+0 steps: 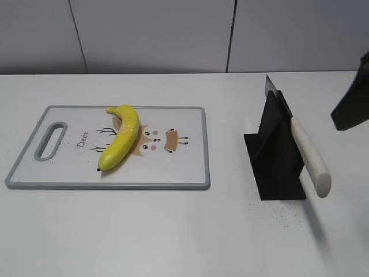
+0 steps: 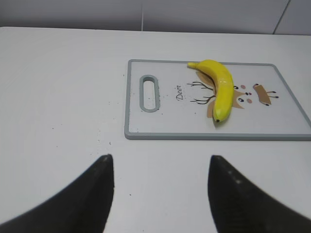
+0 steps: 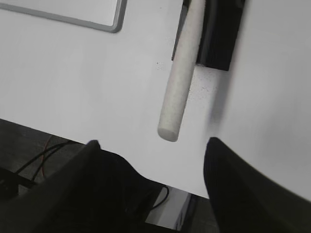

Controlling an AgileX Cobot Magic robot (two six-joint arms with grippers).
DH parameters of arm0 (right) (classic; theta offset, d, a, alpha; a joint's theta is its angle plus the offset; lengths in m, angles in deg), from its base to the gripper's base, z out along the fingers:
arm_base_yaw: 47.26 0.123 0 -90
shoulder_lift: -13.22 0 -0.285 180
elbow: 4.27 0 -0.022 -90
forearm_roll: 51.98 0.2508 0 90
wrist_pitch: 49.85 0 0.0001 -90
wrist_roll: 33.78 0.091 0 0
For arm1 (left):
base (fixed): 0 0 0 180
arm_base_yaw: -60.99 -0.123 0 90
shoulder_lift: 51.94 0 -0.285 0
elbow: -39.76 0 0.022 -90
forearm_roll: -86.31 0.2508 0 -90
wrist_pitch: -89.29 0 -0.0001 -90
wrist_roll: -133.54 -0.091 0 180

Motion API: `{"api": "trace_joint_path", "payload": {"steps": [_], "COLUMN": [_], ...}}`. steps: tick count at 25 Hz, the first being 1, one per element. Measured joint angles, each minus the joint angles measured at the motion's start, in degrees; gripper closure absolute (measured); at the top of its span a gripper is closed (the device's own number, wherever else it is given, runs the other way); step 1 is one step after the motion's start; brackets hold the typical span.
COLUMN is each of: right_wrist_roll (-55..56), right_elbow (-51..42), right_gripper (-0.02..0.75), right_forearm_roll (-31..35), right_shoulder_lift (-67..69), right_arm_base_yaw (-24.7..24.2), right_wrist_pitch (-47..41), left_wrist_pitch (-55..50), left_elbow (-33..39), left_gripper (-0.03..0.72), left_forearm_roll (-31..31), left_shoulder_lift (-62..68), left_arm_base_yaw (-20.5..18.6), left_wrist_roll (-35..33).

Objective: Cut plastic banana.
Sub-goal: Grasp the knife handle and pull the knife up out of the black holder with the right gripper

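My right gripper should next hold the knife by its white handle (image 1: 312,157) (image 3: 180,82) to use it, because the knife's blade is in the black stand and the handle sticks out toward me.
The plastic banana (image 1: 120,142) is glossy yellow and lies on a white cutting board (image 1: 184,173) with a grey rim and a deer picture. It also shows in the left wrist view (image 2: 219,87). A knife (image 1: 309,157) with a white handle rests slanted in a black stand (image 1: 275,158); its handle (image 3: 181,87) points at my right gripper. My right gripper (image 3: 151,143) is open and empty, just short of the handle's end. One of its fingers (image 1: 353,104) shows at the right edge of the exterior view. My left gripper (image 2: 160,158) is open and empty over bare table, short of the board.
The board (image 2: 146,131) has a handle slot (image 1: 51,140) at its left end. The table's front edge and dark cables below it show in the right wrist view (image 3: 43,145). A grey wall stands behind the table.
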Motion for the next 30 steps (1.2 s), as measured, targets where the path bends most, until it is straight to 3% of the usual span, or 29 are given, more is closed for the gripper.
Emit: {"api": "trace_joint_path", "payload": {"steps": [7, 19, 25, 30], "right_wrist_roll": [6.37, 11.52, 12.54, 12.65], "right_elbow": [1.57, -3.55, -4.68, -4.74], "right_gripper": [0.232, 0.239, 0.314, 0.456], "right_forearm_roll": [-7.91, -9.80, -9.76, -8.20], "right_shoulder_lift": [11.68, 22.42, 22.40, 22.40], "right_arm_base_yaw": [6.55, 6.74, 6.74, 6.74], "right_wrist_pitch": [1.64, 10.97, 13.03, 12.78], "left_wrist_pitch": [0.00, 0.00, 0.00, 0.00], "left_elbow": [0.00, 0.00, 0.00, 0.00], "left_gripper": [0.097, 0.097, 0.097, 0.097], "left_forearm_roll": [0.00, 0.04, 0.04, 0.04], "left_shoulder_lift": [0.00, 0.00, 0.00, 0.00], "left_arm_base_yaw": [0.00, 0.00, 0.00, 0.00], "left_wrist_roll": [0.00, 0.00, 0.00, 0.00]}}
